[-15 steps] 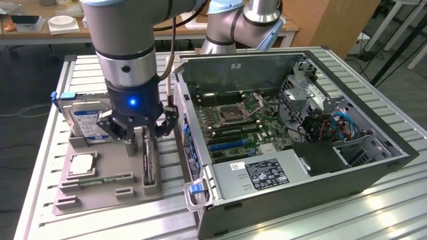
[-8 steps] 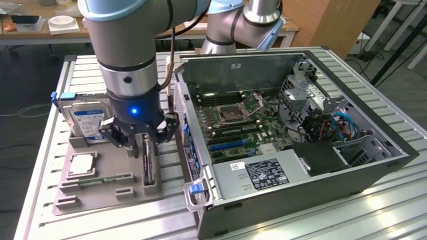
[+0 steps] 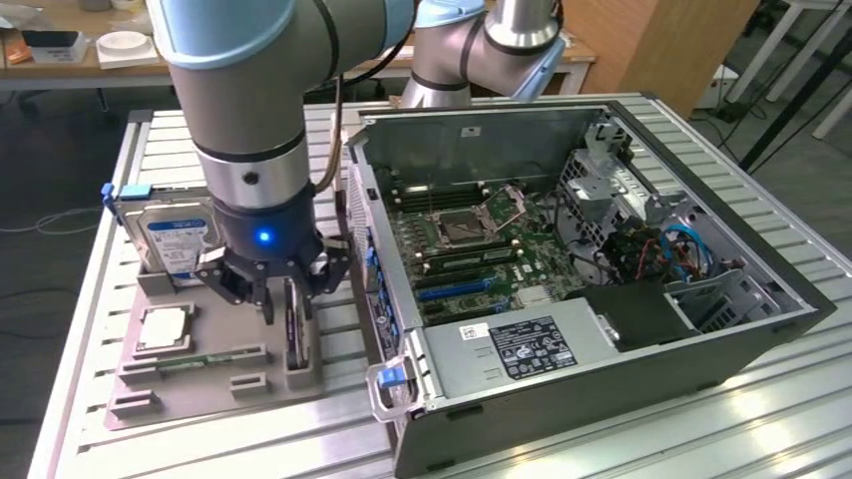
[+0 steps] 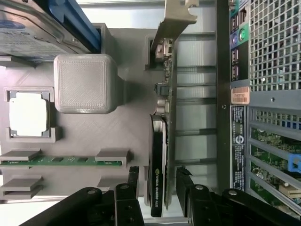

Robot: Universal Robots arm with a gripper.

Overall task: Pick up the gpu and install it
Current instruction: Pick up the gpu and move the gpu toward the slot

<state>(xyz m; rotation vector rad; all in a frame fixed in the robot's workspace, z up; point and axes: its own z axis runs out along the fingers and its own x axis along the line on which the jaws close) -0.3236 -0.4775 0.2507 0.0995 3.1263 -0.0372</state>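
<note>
My gripper will take hold of the GPU (image 4: 162, 141) by its NVIDIA-labelled cooler section (image 4: 157, 181) next. Then the GPU can be installed in the case.
The gpu (image 3: 295, 337) is a thin black card standing on edge in a slot of the grey holder tray (image 3: 200, 394), beside the open computer case (image 3: 745, 329). In the wrist view the gpu (image 4: 162, 141) runs lengthwise with its metal bracket (image 4: 175, 19) at the far end. My gripper (image 3: 295, 299) hangs straight down over the card. The gripper (image 4: 158, 175) is open, and its black fingers (image 4: 133, 181) straddle the card's near end, one on each side with narrow gaps. The card still sits in its slot.
On the same tray stand a silver hard drive with a blue label (image 3: 174, 239), a processor chip (image 3: 163, 327) and a green memory stick (image 3: 207, 359). The case lies open with its motherboard (image 3: 466, 239) exposed. Its rear panel (image 4: 240, 94) runs close alongside the card.
</note>
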